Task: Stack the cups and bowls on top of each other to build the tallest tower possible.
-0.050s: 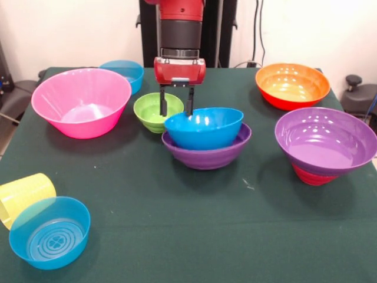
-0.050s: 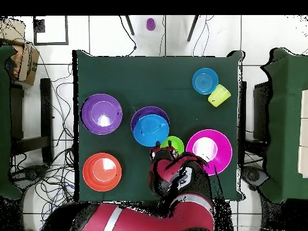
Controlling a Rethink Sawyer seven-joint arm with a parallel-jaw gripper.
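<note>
I will stack the green bowl (image 1: 152, 113) onto the tower (image 1: 326, 141), so next I will grab the bowl by its rim with my gripper.
My gripper (image 1: 176, 112) (image 2: 161, 155) hangs open over the gap between the green bowl (image 1: 152, 113) (image 2: 175, 144) and the blue bowl (image 1: 206, 127) (image 2: 151, 130). One finger is at the blue bowl's far rim. The blue bowl rests slightly tilted inside a wide purple bowl (image 1: 207, 156) (image 2: 146, 112). At the right, another purple bowl (image 1: 326, 140) (image 2: 101, 113) sits on a red bowl (image 1: 311, 175). Around them stand an orange bowl (image 1: 291, 85) (image 2: 101, 171) and a large pink bowl (image 1: 82, 103) (image 2: 209, 150). A ribbed yellow cup (image 1: 23, 197) (image 2: 219, 95) lies on its side against a translucent blue bowl (image 1: 50, 233) (image 2: 205, 80).
A second translucent blue bowl (image 1: 125, 71) stands behind the pink one. A small purple cup (image 2: 150, 24) is off the table on the floor. Green cloth (image 1: 177, 224) covers the table. Chairs and cables surround it.
</note>
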